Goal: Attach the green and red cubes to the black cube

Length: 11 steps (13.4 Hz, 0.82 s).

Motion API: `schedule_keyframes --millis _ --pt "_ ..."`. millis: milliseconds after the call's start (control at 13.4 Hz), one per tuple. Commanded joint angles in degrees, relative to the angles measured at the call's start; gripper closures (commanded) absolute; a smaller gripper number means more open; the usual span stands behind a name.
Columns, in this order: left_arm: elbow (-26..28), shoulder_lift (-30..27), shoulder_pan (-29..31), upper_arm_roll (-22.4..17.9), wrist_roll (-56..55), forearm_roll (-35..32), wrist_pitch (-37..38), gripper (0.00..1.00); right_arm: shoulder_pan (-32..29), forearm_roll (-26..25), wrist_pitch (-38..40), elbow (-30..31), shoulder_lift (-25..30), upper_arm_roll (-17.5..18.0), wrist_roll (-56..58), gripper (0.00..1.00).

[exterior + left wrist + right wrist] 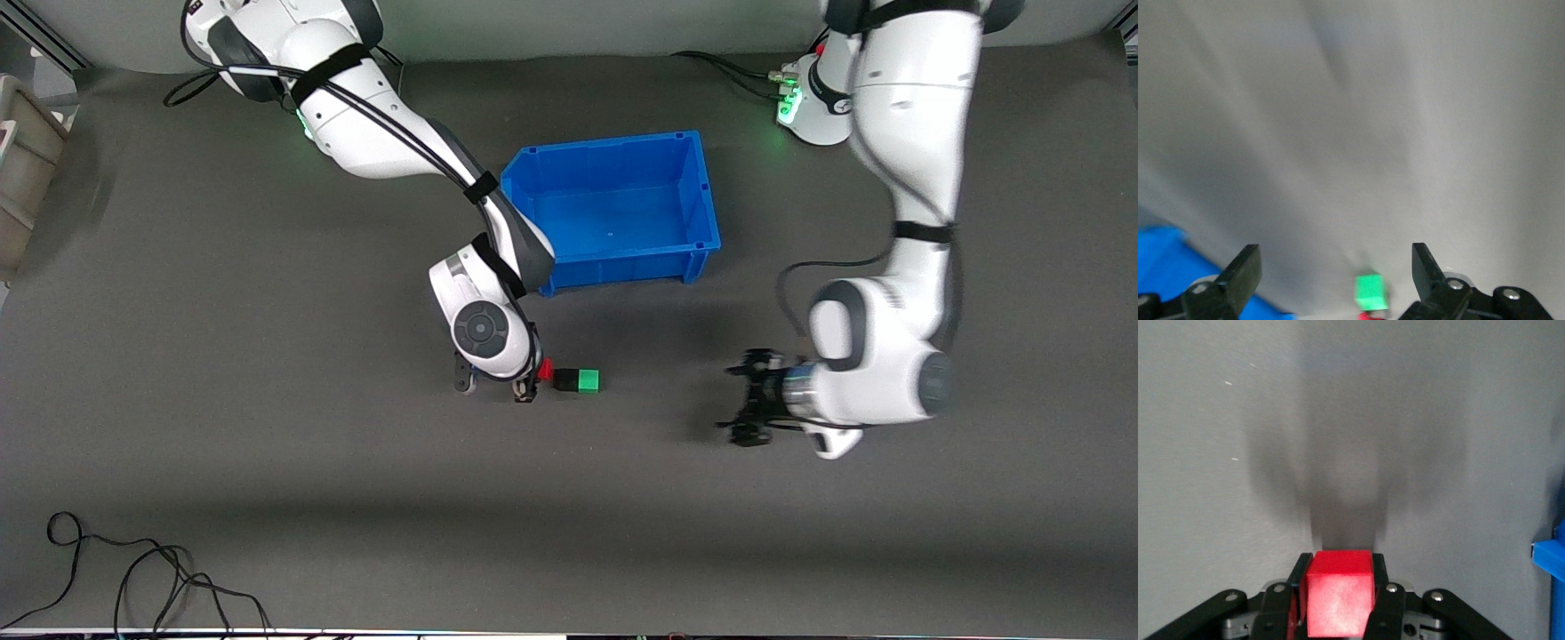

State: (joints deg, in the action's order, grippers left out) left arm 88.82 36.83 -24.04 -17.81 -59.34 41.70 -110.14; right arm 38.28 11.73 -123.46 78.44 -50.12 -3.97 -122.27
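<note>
The red cube's lower edge still sits higher than the black cube's in the front view, so it's too early to let go. My right gripper should keep hold of the red cube and move about 3 cm outward first, until it aligns with the black cube.
The black cube [565, 380] lies on the mat with the green cube [588, 380] joined to its side toward the left arm's end. My right gripper [533, 382] is shut on the red cube [545, 368] and holds it low, right beside the black cube's free side; I cannot tell if they touch. In the right wrist view the red cube [1338, 593] fills the gap of the right gripper [1340, 570]. My left gripper [729, 400] is open and empty, off toward the left arm's end. Its view shows the left gripper [1335, 267] and the green cube [1371, 292].
A blue bin [622, 209] stands farther from the front camera than the cubes, close to the right arm's wrist. It also shows in the right wrist view [1553, 555] and the left wrist view [1165, 261]. Loose black cables [133, 569] lie at the table's near corner.
</note>
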Motion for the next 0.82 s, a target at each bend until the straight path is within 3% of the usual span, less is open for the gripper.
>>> schedule_keyframes --millis 0,298,745 --pt "1.18 -5.26 6.97 0.76 7.89 -8.63 9.12 0.00 0.84 -1.53 1.12 -2.68 -1.91 -0.52 -2.79 1.00" --pt "0.65 -12.03 15.59 0.76 20.99 -16.72 17.49 0.00 0.84 -1.53 0.94 -4.08 -2.61 -0.52 -3.67 1.00" --pt "-1.18 -19.68 16.49 0.85 31.04 -25.25 23.82 0.00 0.31 -1.45 0.94 -7.87 -5.08 -0.69 -4.90 1.00"
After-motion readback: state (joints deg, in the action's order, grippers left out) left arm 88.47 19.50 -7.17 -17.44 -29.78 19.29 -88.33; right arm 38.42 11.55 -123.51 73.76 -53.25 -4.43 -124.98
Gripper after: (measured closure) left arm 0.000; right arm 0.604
